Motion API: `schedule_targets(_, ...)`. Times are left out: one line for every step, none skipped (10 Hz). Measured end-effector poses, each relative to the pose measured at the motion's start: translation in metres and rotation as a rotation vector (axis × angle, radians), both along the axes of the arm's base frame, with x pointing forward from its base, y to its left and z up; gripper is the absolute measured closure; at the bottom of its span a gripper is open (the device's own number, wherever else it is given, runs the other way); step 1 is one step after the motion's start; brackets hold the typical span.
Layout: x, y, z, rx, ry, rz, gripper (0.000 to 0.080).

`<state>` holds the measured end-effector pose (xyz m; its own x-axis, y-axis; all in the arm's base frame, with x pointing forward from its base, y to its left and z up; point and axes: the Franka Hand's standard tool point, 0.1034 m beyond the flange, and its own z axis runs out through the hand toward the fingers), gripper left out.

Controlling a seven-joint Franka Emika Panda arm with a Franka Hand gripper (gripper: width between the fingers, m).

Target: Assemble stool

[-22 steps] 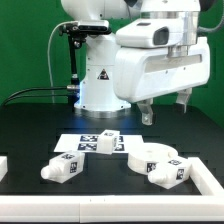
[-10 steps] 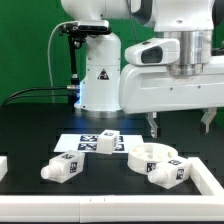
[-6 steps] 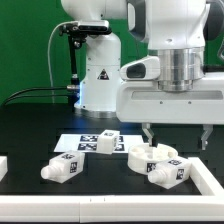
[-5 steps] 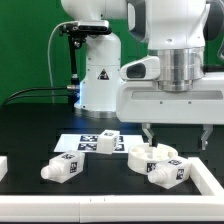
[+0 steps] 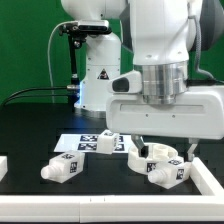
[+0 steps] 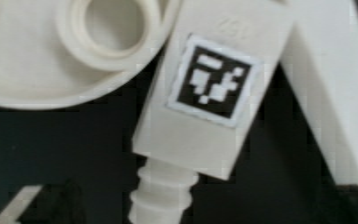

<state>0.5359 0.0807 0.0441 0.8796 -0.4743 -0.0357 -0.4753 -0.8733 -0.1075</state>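
The robot's gripper will grab the white leg by its square-tagged body (image 5: 174, 172), so the leg's threaded end stays free to screw into the seat.
The round white seat (image 5: 152, 155) lies on the black table at the exterior view's right. One chunky white leg (image 5: 167, 174) with a square tag lies in front of it, touching or nearly touching it. A second leg (image 5: 62, 167) lies apart at the left. My gripper (image 5: 167, 150) hangs low over the seat and the near leg, its two dark fingers spread wide and holding nothing. In the wrist view the seat's rim (image 6: 51, 70) and the tagged leg (image 6: 211, 95) with its threaded end (image 6: 158, 195) fill the picture, close below.
The marker board (image 5: 95, 142) lies behind the parts. A white border rail (image 5: 208, 180) runs along the front right, and a white piece (image 5: 3, 165) sits at the left edge. The robot base (image 5: 95, 75) and its cables stand at the back.
The gripper has come down from above the table to just over the seat and near leg, and the hand has turned. The parts have not moved.
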Motion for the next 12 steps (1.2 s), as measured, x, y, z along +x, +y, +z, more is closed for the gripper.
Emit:
schedule_targets(-0.002, 0.002, -0.006, -0.001, 0.005, 0.001, 0.0150)
schedule_targets(-0.004, 0.006, -0.012, -0.001, 0.012, 0.007, 0.0150)
schedule_targets(-0.006, 0.007, -0.017, -0.001, 0.020, 0.009, 0.0150)
schedule_targets(-0.008, 0.009, -0.021, 0.000, 0.026, 0.011, 0.0150)
schedule_targets(-0.010, 0.012, -0.024, -0.001, 0.031, 0.017, 0.0150)
schedule_targets(-0.013, 0.014, -0.029, -0.003, 0.038, 0.017, 0.0150)
schedule_targets(-0.013, 0.014, -0.031, -0.005, 0.036, 0.016, 0.0150)
schedule_targets(-0.013, 0.014, -0.031, -0.005, 0.035, 0.021, 0.0162)
schedule_targets(-0.013, 0.015, -0.031, -0.005, 0.036, 0.023, 0.0162)
schedule_targets(-0.013, 0.015, -0.031, -0.005, 0.036, 0.024, 0.0331)
schedule_targets(-0.013, 0.015, -0.031, -0.004, 0.035, 0.024, 0.0468)
schedule_targets(-0.013, 0.015, -0.031, -0.004, 0.037, 0.024, 0.0468)
